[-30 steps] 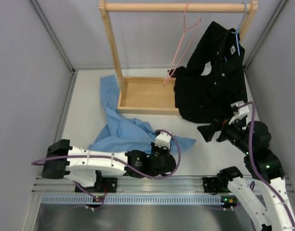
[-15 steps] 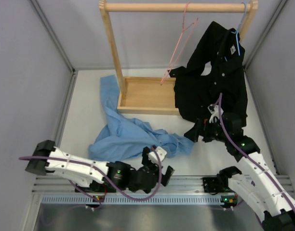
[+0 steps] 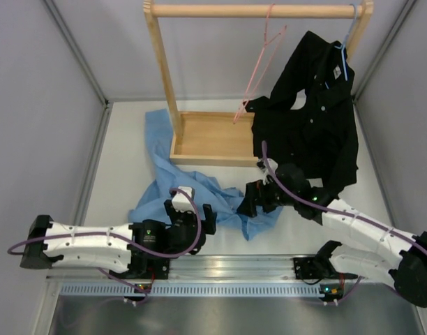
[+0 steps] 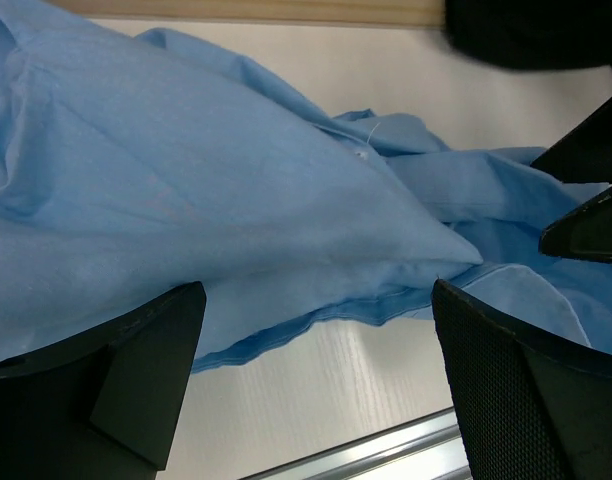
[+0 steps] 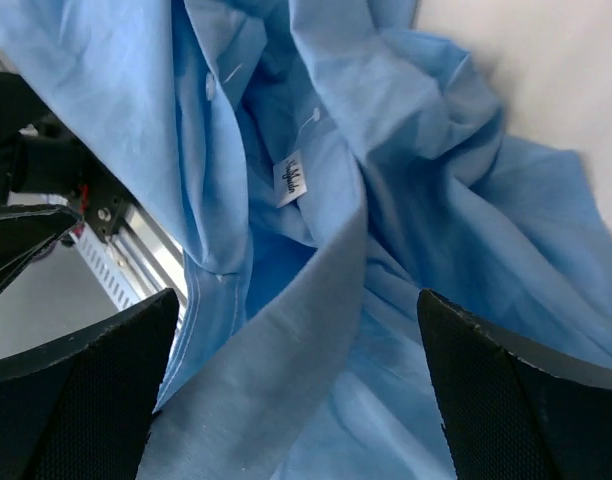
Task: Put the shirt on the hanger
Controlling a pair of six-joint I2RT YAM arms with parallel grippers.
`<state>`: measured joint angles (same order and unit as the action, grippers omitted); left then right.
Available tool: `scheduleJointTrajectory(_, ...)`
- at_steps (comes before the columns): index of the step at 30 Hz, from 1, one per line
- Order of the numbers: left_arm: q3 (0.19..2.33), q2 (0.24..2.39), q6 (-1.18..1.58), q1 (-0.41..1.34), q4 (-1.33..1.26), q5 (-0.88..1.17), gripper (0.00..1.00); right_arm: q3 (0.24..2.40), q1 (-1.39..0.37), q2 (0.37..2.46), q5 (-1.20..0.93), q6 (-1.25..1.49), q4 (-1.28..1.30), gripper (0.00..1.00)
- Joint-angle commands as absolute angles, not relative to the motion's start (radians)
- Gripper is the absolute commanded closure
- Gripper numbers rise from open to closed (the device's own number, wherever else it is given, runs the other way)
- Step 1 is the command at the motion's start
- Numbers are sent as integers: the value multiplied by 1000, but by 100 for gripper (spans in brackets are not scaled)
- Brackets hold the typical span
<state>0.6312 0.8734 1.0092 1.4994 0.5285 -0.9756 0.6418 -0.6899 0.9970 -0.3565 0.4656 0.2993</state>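
My right gripper should leave the shirt's other side to my left gripper for hanging, so it needs to grab the shirt's collar fold near the label (image 3: 246, 209) (image 5: 314, 285) next.
The light blue shirt (image 3: 165, 183) lies crumpled on the table, from the rack's left post to the front centre. It fills the left wrist view (image 4: 206, 200) and the right wrist view (image 5: 386, 200), where its collar and white label show. The pink hanger (image 3: 264, 56) hangs empty on the wooden rod. My left gripper (image 3: 189, 215) is open at the shirt's near hem, with blue cloth between its jaws (image 4: 316, 390). My right gripper (image 3: 254, 199) is open low over the shirt's right end, a fold of collar between its jaws (image 5: 296, 400).
A wooden rack (image 3: 213, 136) with a tray base stands at the back. A black buttoned shirt (image 3: 308, 118) hangs on a light blue hanger (image 3: 346, 56) at the rack's right end. Grey walls enclose the table. A metal rail (image 3: 199, 269) runs along the near edge.
My right gripper has swung left and down from beside the black shirt onto the blue shirt's right end. My left gripper has drawn back and moved left to the shirt's near hem.
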Motion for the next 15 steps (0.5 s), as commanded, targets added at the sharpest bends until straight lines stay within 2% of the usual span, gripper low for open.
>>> scheduleJointTrajectory(1, 632, 900, 1069, 1491, 571, -962, 2, 626, -773, 1026, -227, 500, 178, 5)
scheduleJointTrajectory(2, 634, 903, 1069, 1490, 571, -960, 2, 611, -779, 1029, -216, 508, 169, 14)
scheduleJointTrajectory(3, 632, 907, 1066, 1491, 569, -959, 2, 579, -788, 1026, -201, 521, 154, 35)
scheduleJointTrajectory(4, 630, 905, 1068, 1490, 571, -957, 2, 563, -804, 1014, -163, 528, 143, 47)
scheduleJointTrajectory(5, 623, 902, 1071, 1491, 571, -956, 2, 548, -810, 1000, -141, 535, 132, 64)
scheduleJointTrajectory(6, 620, 894, 1072, 1490, 571, -954, 2, 520, -819, 985, -124, 538, 108, 88)
scheduleJointTrajectory(7, 617, 888, 1072, 1491, 571, -951, 2, 509, -836, 938, -94, 538, 98, 97)
scheduleJointTrajectory(9, 620, 868, 1060, 1489, 569, -925, 2, 477, -862, 867, -63, 511, 84, 100)
scheduleJointTrajectory(15, 707, 816, 939, 1491, 568, -865, 2, 327, -1014, 432, 22, 428, 31, 100)
